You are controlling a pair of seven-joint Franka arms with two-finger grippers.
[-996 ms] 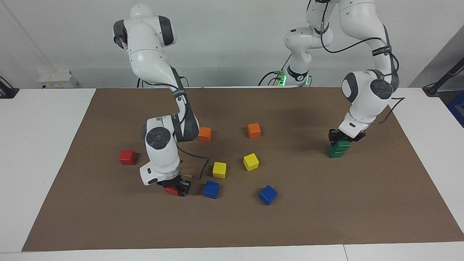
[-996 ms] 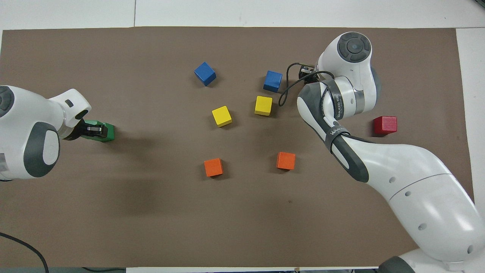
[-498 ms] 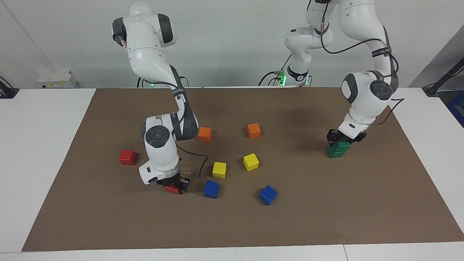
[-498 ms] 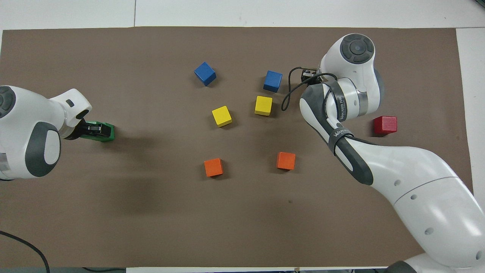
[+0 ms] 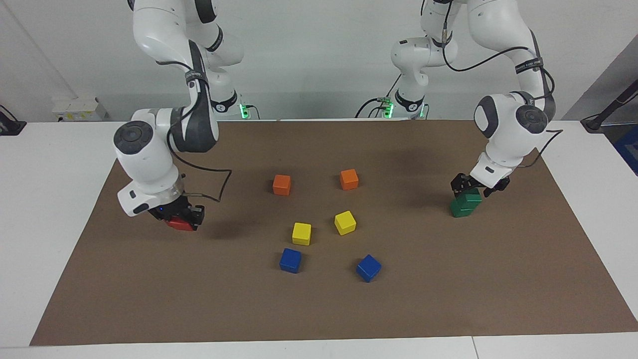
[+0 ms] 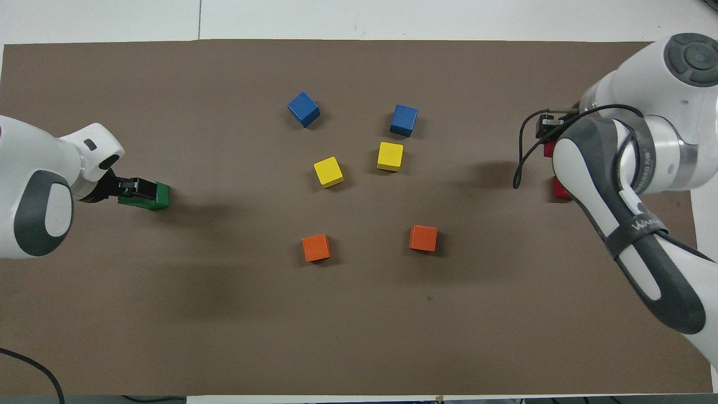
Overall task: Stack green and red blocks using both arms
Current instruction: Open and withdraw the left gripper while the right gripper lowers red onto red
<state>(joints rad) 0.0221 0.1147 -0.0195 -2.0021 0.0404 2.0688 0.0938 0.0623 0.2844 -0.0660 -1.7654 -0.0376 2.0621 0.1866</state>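
Observation:
The held red block (image 6: 549, 148) would miss the second red block (image 6: 560, 191) from where it hangs, so the robot's right gripper should move the held block about 7 cm across, over the second block, and lower it about 7 cm before letting go of it.
Two dark green blocks stand stacked (image 5: 465, 205) toward the left arm's end of the mat; the stack also shows in the overhead view (image 6: 157, 196). My left gripper (image 5: 474, 187) is open just above the top green block, its fingers apart and off it. My right gripper (image 5: 178, 219) is shut on a red block (image 5: 180, 225), held raised toward the right arm's end of the mat. In the overhead view the held red block (image 6: 548, 149) shows beside the second red block (image 6: 559, 189), which lies on the mat half hidden under the right arm. The facing view hides that second block.
Two orange cubes (image 5: 281, 184) (image 5: 349, 179), two yellow cubes (image 5: 301, 233) (image 5: 345, 222) and two blue cubes (image 5: 290, 260) (image 5: 368, 268) lie spread over the middle of the brown mat (image 5: 448, 299).
My right gripper has carried the red block from beside the blue cube toward the right arm's end, to the other red block. My left gripper has risen slightly off the green stack.

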